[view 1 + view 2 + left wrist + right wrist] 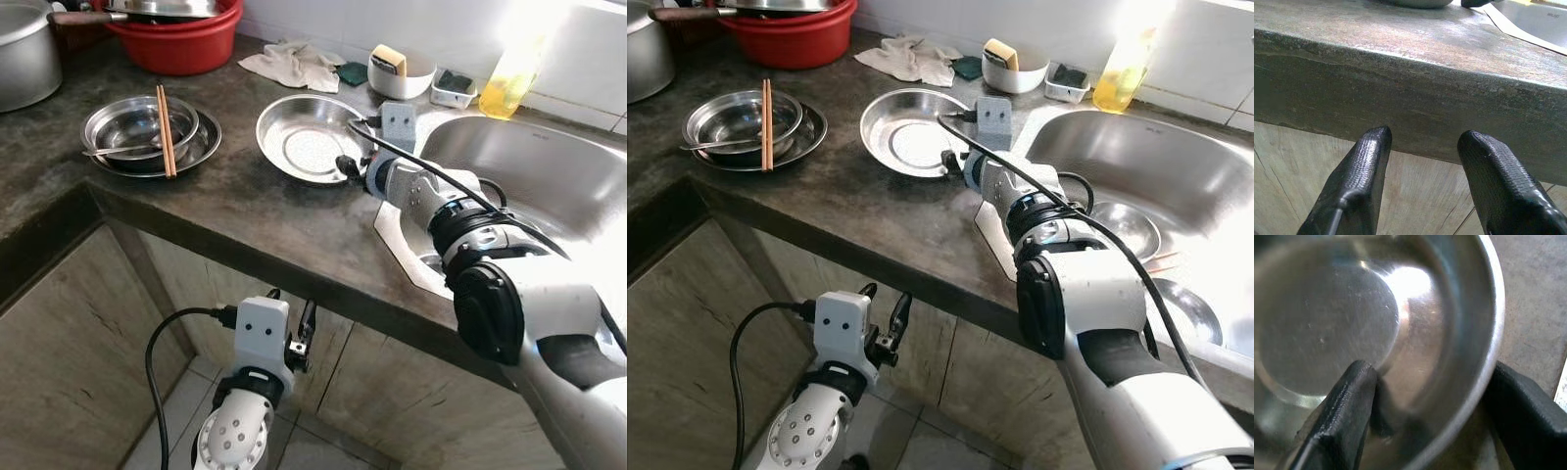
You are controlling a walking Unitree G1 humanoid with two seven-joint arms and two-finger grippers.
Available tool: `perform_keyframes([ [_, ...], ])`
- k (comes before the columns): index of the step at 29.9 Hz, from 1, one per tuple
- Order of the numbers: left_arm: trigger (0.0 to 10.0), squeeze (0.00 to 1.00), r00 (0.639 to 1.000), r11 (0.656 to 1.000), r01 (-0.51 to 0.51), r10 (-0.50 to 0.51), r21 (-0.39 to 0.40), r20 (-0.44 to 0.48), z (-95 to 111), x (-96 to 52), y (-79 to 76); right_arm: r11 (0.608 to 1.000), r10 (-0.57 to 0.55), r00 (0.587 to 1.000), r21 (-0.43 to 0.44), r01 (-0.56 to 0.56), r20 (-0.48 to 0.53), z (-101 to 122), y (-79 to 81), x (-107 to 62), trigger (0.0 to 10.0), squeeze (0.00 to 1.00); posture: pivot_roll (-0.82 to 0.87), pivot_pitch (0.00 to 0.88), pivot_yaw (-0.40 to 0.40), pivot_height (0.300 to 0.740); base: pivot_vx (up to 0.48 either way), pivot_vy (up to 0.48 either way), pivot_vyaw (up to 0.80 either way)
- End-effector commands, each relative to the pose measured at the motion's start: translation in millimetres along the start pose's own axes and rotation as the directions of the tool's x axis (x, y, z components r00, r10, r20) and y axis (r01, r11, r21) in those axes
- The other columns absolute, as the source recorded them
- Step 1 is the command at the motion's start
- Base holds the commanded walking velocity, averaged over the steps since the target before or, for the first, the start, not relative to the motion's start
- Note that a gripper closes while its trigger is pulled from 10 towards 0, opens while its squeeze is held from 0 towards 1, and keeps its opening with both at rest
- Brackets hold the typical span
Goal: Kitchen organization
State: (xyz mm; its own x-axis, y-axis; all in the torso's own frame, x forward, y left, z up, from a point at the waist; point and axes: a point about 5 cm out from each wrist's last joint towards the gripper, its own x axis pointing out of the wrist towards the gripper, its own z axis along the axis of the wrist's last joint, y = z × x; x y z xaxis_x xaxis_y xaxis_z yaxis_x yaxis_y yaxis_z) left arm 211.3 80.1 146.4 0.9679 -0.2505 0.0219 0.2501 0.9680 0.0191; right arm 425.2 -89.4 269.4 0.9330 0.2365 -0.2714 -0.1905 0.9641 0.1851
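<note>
The steel dish needs to go into the sink [534, 176]. I should grab the dish by its rim [364, 147] with my right gripper next.
A wide shallow steel dish [294, 145] lies on the dark stone counter [225, 211] beside the sink. My right gripper [345, 164] is at the dish's near right rim. In the right wrist view it [1431, 368] is open and straddles the rim, one finger [1347, 401] inside the dish [1327, 328] and the other outside on the counter. My left gripper [299, 338] hangs below the counter's front edge, open with nothing between its fingers [1364, 161].
Stacked steel bowls [147, 132] with chopsticks [166, 132] and a spoon sit at the left. A red basin [181, 39], a pot [24, 54], a cloth [294, 64], a white bowl [402, 70] and a yellow bottle [509, 83] line the back. The steel sink [549, 176] holds bowls [1127, 227].
</note>
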Motion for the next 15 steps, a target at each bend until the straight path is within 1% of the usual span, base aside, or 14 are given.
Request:
perform_keyframes([
  [1, 10.0, 0.0, 1.0, 0.998, 0.018, -0.017, -0.052, 0.015, 5.6, -0.6, -10.7, 0.999, -0.006, 0.998, 0.041, 0.008, -0.055, -10.0, 0.0, 1.4, 10.0, 0.0, 0.08, 0.232, -0.138, 0.74, 0.0, 0.0, 0.0],
  [2, 10.0, 0.0, 1.0, 0.998, 0.017, -0.017, -0.053, 0.014, 5.6, -0.4, -10.8, 0.999, -0.007, 0.999, 0.043, 0.009, -0.053, -10.0, -0.1, 1.5, 0.0, 0.0, 0.09, 0.231, -0.139, 0.74, 0.0, 0.0, 0.0],
  [3, 10.0, 0.0, 1.0, 0.998, 0.017, -0.016, -0.053, 0.015, 5.6, -0.3, -11.0, 0.999, -0.005, 0.999, 0.049, 0.007, -0.049, -9.9, 0.1, 1.5, 0.0, 0.0, 0.09, 0.231, -0.139, 0.74, 0.0, 0.0, 0.0],
  [6, 10.0, 0.0, 1.0, 0.999, 0.014, -0.013, -0.05, 0.015, 5.6, 0.1, -10.4, 0.994, -0.005, 0.999, 0.107, 0.009, -0.04, -9.2, 0.4, 1.6, 0.0, 0.0, 0.09, 0.231, -0.139, 0.74, 0.0, 0.0, 0.0],
  [7, 10.0, 0.0, 1.0, 0.999, 0.009, -0.008, -0.05, 0.014, 5.4, 0.3, -9.1, 0.984, -0.015, 0.999, 0.177, 0.02, -0.034, -7.2, -1.6, 1.0, 0.0, 0.0, 0.09, 0.232, -0.14, 0.74, 0.0, 0.0, 0.0],
  [8, 10.0, 0.0, 1.0, 0.999, 0.007, -0.007, -0.05, 0.014, 5.3, 0.3, -8.8, 0.981, -0.017, 0.999, 0.194, 0.023, -0.033, -6.7, -2.1, 0.9, 0.0, 0.0, 0.09, 0.232, -0.14, 0.74, 0.0, 0.0, 0.0],
  [10, 10.0, 0.0, 1.0, 0.999, 0.004, -0.004, -0.044, 0.014, 5.0, 1.2, -7.4, 0.961, -0.018, 0.999, 0.274, 0.025, -0.029, -5.8, -3.5, 0.6, 0.0, 0.0, 0.09, 0.231, -0.137, 0.74, 0.0, 0.0, 0.0],
  [13, 10.0, 0.0, 1.0, 0.999, -0.003, 0.003, -0.032, 0.019, 5.1, 2.9, -4.6, 0.946, -0.048, 0.998, 0.318, 0.058, -0.039, -7.8, -10.4, 0.2, 0.0, 0.0, 0.08, 0.225, -0.135, 0.74, 0.0, 0.0, 0.0],
  [15, 10.0, 0.0, 1.0, 1.0, -0.007, 0.007, -0.023, 0.021, 5.0, 4.5, -3.0, 0.929, -0.054, 0.998, 0.364, 0.062, -0.034, -8.1, -15.0, -0.2, 0.0, 0.0, 0.09, 0.221, -0.135, 0.74, 0.0, 0.0, 0.0],
])
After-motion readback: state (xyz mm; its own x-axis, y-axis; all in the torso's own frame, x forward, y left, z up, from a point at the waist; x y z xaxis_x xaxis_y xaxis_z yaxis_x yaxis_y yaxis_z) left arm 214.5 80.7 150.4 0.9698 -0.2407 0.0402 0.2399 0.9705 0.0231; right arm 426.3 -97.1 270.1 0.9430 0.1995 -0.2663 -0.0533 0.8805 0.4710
